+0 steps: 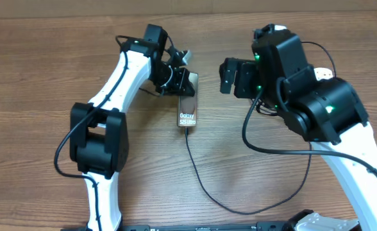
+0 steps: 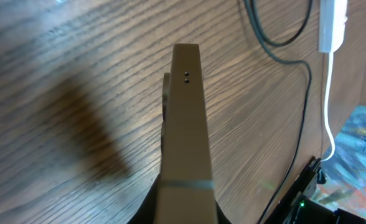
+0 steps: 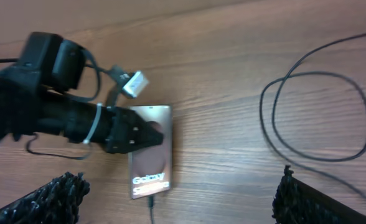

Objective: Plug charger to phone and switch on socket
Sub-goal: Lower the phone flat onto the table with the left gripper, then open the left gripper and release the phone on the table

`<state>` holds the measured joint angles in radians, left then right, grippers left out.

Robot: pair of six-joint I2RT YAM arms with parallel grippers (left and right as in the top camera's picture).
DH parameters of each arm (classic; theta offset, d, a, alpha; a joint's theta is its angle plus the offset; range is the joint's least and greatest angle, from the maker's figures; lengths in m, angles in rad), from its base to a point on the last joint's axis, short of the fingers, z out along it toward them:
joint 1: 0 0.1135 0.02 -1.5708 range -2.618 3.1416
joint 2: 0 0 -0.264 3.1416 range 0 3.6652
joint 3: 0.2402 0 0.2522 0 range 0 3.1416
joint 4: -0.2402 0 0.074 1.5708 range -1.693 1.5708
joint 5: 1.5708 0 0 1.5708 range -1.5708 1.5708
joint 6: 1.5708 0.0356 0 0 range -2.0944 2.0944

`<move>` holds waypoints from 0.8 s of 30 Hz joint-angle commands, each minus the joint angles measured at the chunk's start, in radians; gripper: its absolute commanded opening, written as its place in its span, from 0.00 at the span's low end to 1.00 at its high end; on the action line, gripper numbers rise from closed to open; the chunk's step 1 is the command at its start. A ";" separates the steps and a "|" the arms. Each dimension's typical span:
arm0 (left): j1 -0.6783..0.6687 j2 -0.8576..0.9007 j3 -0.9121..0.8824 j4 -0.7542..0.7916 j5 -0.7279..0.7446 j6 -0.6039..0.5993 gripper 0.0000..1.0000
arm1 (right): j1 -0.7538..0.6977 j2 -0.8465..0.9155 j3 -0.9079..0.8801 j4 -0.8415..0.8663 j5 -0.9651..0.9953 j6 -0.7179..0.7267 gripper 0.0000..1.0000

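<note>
My left gripper should keep holding the phone (image 1: 187, 106) (image 2: 186, 124) and first lower it about 8 cm, until the phone lies flat on the tabletop. It's too early to let go, because the phone's shadow falls on the wood apart from the phone's edge.
The phone (image 1: 187, 106) is held above the table, its "Galaxy" lettering at the near end. My left gripper (image 1: 183, 82) is shut on its far end, which also shows in the right wrist view (image 3: 136, 134). In the left wrist view the phone (image 2: 186, 124) runs edge-on out of the jaws (image 2: 184, 214). The charger's black cable (image 1: 204, 186) meets the phone's near end with its tip (image 3: 150, 203) and loops off to the right. My right gripper (image 1: 226, 76) is wide open and empty, hovering right of the phone (image 3: 150, 149). One end of the white socket (image 2: 332, 25) shows with its white cord.
Loose loops of black cable (image 3: 314, 118) lie on the wood right of the phone. The right arm's bulk (image 1: 304, 90) covers the table's far right. Black base hardware (image 1: 317, 221) sits at the near edge.
</note>
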<state>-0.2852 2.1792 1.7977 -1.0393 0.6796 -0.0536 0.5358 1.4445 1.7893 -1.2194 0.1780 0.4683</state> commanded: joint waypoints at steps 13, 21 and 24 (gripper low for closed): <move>-0.036 0.219 0.017 -0.014 0.027 -0.111 0.14 | -0.078 -0.021 0.004 -0.001 -0.026 0.086 1.00; -0.035 0.227 0.017 -0.045 -0.066 -0.111 0.46 | -0.078 -0.021 0.004 0.012 -0.023 0.085 1.00; -0.035 0.227 0.017 -0.061 -0.101 -0.111 0.51 | -0.078 -0.021 0.004 0.016 -0.023 0.085 1.00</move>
<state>-0.3195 2.3848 1.8206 -1.0874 0.7216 -0.1585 0.4644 1.4429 1.7893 -1.2129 0.1539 0.5468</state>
